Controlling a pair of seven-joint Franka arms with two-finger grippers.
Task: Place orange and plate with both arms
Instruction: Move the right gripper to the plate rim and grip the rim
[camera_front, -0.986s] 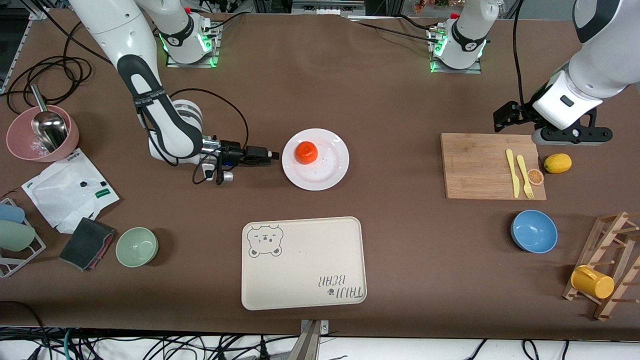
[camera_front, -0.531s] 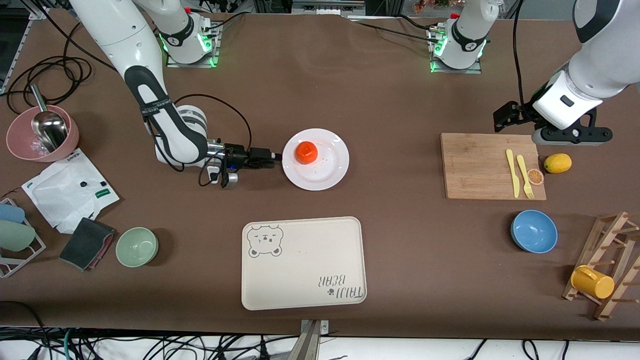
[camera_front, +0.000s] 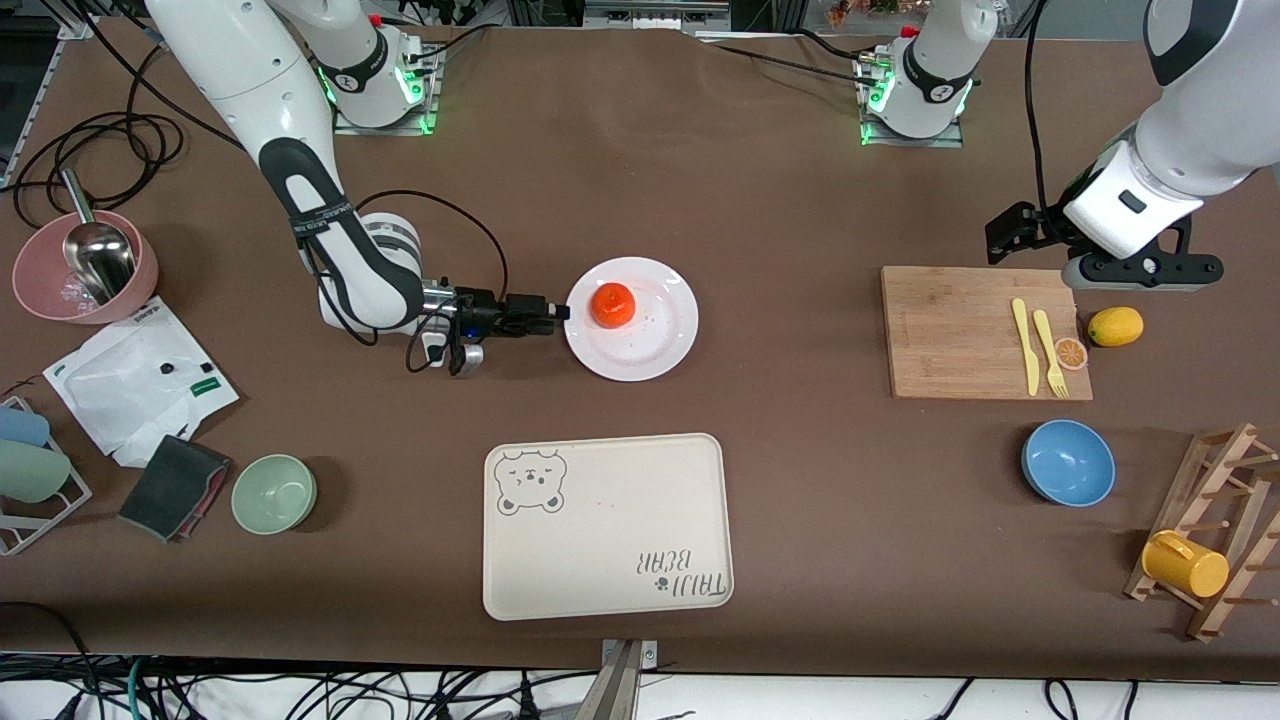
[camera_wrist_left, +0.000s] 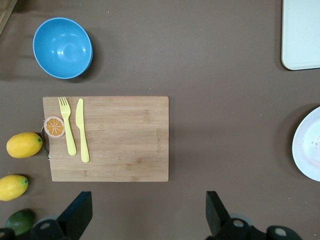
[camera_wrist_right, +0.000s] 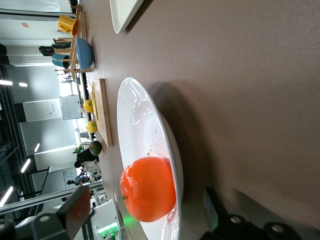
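Note:
Next, my right gripper takes hold of the plate by its rim (camera_front: 572, 312), to place the orange and plate on the bear tray (camera_front: 607, 526).
The orange (camera_front: 612, 305) sits on the white plate (camera_front: 650, 340) in the middle of the table. My right gripper (camera_front: 558, 312) lies low and level at the plate's rim on the right arm's side. It is open, with one finger above the rim and one beside it by the table. The right wrist view shows the orange (camera_wrist_right: 148, 188) on the plate (camera_wrist_right: 145, 125) between my right gripper's (camera_wrist_right: 145, 216) fingers. My left gripper (camera_front: 1140, 271) waits, open and empty, high over the wooden board's (camera_front: 975, 335) edge, and its wrist view shows the gripper (camera_wrist_left: 147, 215) and the plate's rim (camera_wrist_left: 310, 145).
A cream bear tray (camera_front: 607, 525) lies nearer the camera than the plate. The board holds a yellow fork, a knife and an orange slice (camera_front: 1071, 353). A lemon (camera_front: 1115, 326), a blue bowl (camera_front: 1068, 462) and a rack with a yellow mug (camera_front: 1185, 563) are at the left arm's end. A green bowl (camera_front: 274, 493) and a pink bowl (camera_front: 85, 265) are at the right arm's end.
My right gripper has slid along the table toward the plate and now reaches its rim. The left arm, the orange and the plate have not moved.

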